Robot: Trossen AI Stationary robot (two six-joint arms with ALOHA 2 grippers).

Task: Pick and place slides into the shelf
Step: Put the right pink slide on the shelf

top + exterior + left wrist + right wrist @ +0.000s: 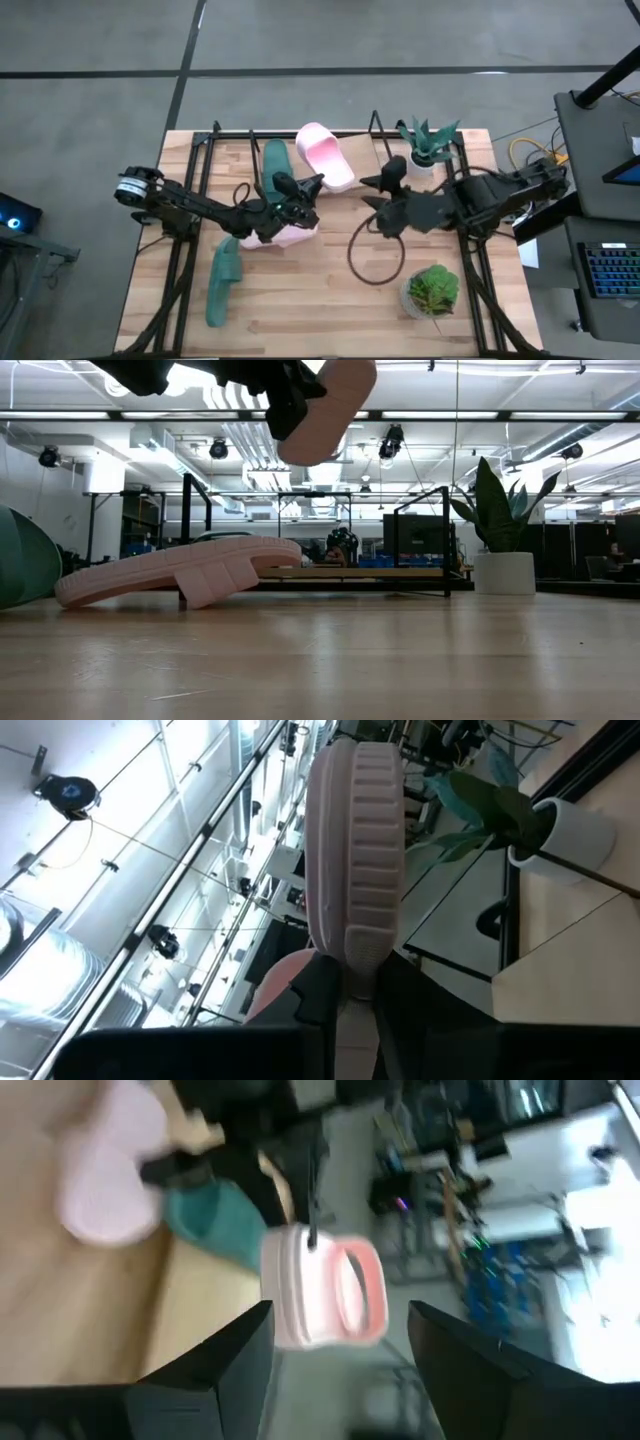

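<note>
My right gripper grabs the pale pink slide by the heel end of its sole [341, 181] next, to set it into the shelf [365, 150].
My left gripper [297, 203] is over the table's middle, shut on a pale pink slide [278, 233], which the low view shows high above the table as the pink slide [325, 405]. A second pink slide [326, 156] lies on the table under my left arm, and a teal slide [275, 163] lies on the shelf [365, 150] at the far edge. The other teal slide [222, 282] lies on the table near the left. My right gripper [372, 192] is open and empty, right of the held slide; its wrist view shows the open gripper [340, 1380]. My left gripper pinches the pink slide between its two fingers [322, 992] at one end of the sole [355, 955]; heel or toe, I cannot tell. The fingers come from the table's left. The slide is lifted clear of the table and is held roughly level, sole down, reaching away from the fingers.
A potted plant in a white pot [430, 148] stands at the far right by the shelf. Another plant [432, 290] stands near the right front. A black cable loop [372, 255] lies between the arms. Black arm-mount frames [185, 250] run along both sides.
</note>
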